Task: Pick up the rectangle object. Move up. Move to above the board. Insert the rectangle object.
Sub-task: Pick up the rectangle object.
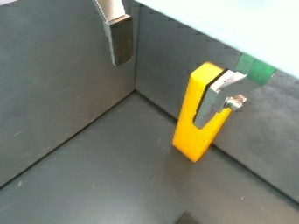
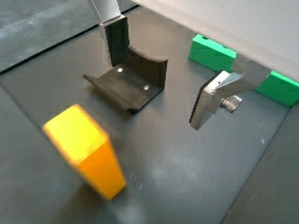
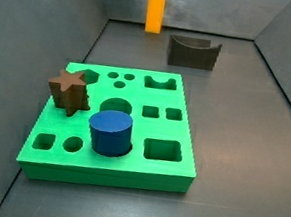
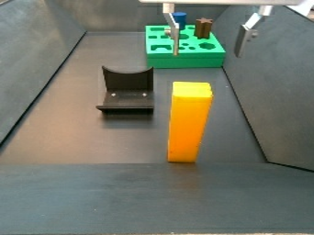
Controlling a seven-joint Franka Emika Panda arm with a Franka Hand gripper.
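Observation:
My gripper reaches the rectangle object and grabs its top end next. That leaves the rectangle object's bottom end free to enter the board.
The rectangle object [image 4: 189, 121] is a tall orange-yellow block that stands upright on the dark floor; it also shows in a side view [image 3: 156, 6] and in both wrist views [image 1: 194, 122] [image 2: 89, 150]. The green board [image 3: 100, 170] lies flat with many cut-out holes, and it shows far back in a side view [image 4: 185, 58]. My gripper [image 4: 212, 27] is open and empty, high above the floor between the block and the board. Its silver fingers [image 1: 118, 39] [image 2: 215, 98] stand wide apart and touch nothing.
A blue cylinder [image 3: 110, 133] and a brown star block [image 3: 68, 87] sit in the board. A dark grey U-shaped block [image 4: 125, 89] rests on the floor beside the rectangle object, also in a wrist view [image 2: 128, 80]. Grey walls enclose the floor.

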